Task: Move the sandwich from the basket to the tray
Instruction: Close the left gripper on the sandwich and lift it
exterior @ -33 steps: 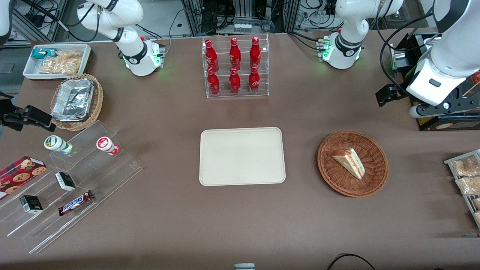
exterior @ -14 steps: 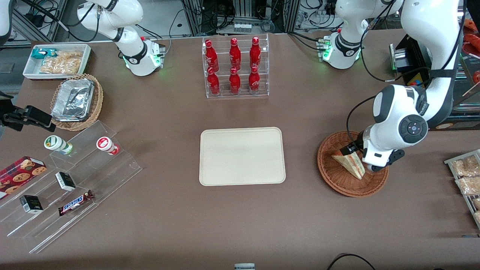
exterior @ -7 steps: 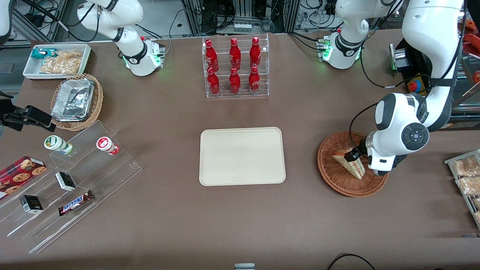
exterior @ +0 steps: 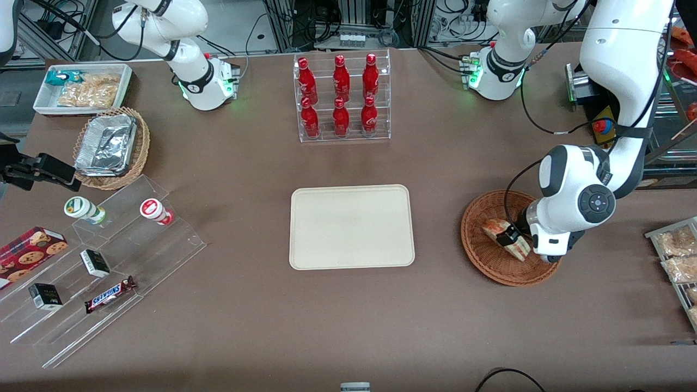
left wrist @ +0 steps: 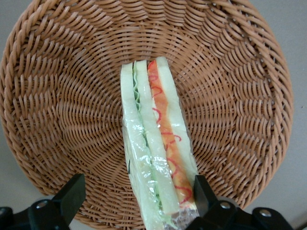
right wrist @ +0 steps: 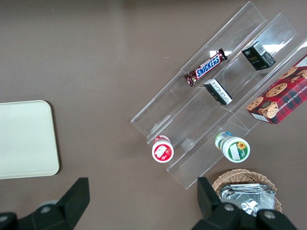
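Observation:
My left gripper takes hold of the sandwich by its wide wrapped end (exterior: 520,249) next, to place the sandwich on the cream tray (exterior: 351,226).
The sandwich (exterior: 498,227), a wrapped wedge of white bread with red and green filling, lies in the reddish-brown wicker basket (exterior: 490,264) toward the working arm's end of the table. My left gripper (exterior: 516,239) is down inside the basket, open, with its fingers straddling the sandwich's wide end. In the left wrist view the sandwich (left wrist: 154,129) stands between the two black fingers (left wrist: 73,194). One finger sits close against the red-filled side, and a wide gap of basket (left wrist: 62,96) weave shows at the other. The cream tray (exterior: 351,226) lies flat at mid-table, beside the basket.
A clear rack of red bottles (exterior: 342,98) stands farther from the camera than the tray. Bagged snacks on a rack (exterior: 678,256) lie at the working arm's end. A stepped acrylic shelf (exterior: 109,256), a foil-filled tan basket (exterior: 111,147) and a white bin (exterior: 81,87) sit toward the parked arm's end.
The left arm swung in from the table's end and came down over the basket. Over the last second the gripper sank lower, its fingers now on either side of the sandwich.

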`<move>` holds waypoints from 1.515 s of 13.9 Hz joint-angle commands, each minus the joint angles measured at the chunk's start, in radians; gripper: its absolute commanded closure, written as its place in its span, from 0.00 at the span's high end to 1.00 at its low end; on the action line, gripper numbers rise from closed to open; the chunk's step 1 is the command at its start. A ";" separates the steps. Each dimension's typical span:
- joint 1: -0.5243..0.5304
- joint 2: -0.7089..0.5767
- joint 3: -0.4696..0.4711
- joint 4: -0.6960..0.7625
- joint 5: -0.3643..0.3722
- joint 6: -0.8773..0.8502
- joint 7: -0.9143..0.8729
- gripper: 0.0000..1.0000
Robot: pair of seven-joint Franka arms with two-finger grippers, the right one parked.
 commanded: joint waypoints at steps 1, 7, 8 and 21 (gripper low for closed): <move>0.005 0.009 -0.005 0.034 -0.011 0.007 -0.036 1.00; -0.006 0.064 -0.008 0.039 -0.011 0.093 -0.115 1.00; -0.006 0.066 -0.008 0.037 -0.011 0.093 -0.117 1.00; -0.046 -0.019 -0.013 0.136 0.003 -0.090 -0.039 0.11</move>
